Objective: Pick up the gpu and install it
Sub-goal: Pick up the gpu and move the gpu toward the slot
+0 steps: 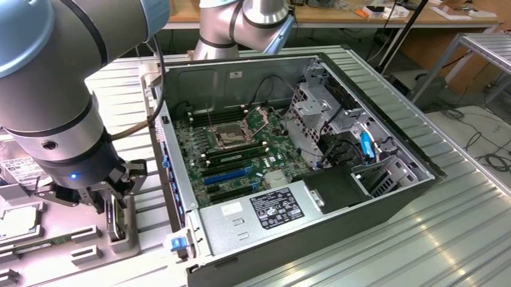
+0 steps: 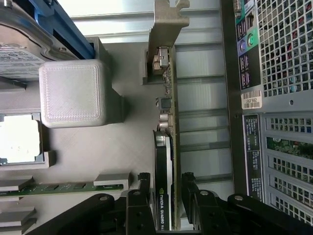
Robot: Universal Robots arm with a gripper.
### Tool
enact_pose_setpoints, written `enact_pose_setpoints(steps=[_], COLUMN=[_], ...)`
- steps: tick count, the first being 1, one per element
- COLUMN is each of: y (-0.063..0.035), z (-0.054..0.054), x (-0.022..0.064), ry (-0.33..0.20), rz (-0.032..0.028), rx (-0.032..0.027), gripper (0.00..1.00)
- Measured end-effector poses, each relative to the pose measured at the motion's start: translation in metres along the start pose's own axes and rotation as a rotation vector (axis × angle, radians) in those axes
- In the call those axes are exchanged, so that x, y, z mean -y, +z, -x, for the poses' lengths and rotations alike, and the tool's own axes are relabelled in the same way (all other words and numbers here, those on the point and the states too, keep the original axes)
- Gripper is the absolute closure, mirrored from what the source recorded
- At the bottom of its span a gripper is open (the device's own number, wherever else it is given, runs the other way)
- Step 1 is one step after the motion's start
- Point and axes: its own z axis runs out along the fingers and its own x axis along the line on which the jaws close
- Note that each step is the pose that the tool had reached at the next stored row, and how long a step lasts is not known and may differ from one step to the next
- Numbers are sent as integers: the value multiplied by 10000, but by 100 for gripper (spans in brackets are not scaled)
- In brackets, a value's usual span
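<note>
The GPU's silvery bracket (image 2: 165, 29) needs to stay free for installation. My gripper needs to grab the GPU by its cooler edge with the NVIDIA label (image 2: 163, 206).
The gpu (image 2: 166, 122) stands on its long edge in a slot of the grey holder tray (image 2: 98, 152), its silvery bracket (image 2: 168, 19) at the far end and a black cooler with a label on one face. My gripper (image 2: 166, 185) straddles the card's near end, one black finger (image 2: 143, 188) on each side with a narrow gap to the card, so it is open around it. In the exterior view the gripper (image 1: 112, 206) hangs low over the gpu (image 1: 117, 226) at the left, just outside the open computer case (image 1: 399, 191).
Inside the case lies the green motherboard (image 1: 239, 143) with blue expansion slots (image 1: 227, 175) and a power supply (image 1: 271, 206) in front. The tray also holds a hard drive (image 2: 19, 58), a CPU (image 2: 17, 139), a memory stick (image 2: 58, 187) and a raised grey block (image 2: 73, 93). The case's rear panel (image 2: 283, 98) is close beside the card.
</note>
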Motion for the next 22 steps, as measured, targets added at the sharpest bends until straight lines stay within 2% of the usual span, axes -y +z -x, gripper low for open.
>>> enact_pose_setpoints(steps=[11,12,13,22], y=[10,10,10,10], z=[-2,-2,-2,-2], x=[1,1,1,1], ry=[0,0,0,0], rz=[1,1,1,1], rx=[1,1,1,1], gripper=[60,62,69,73])
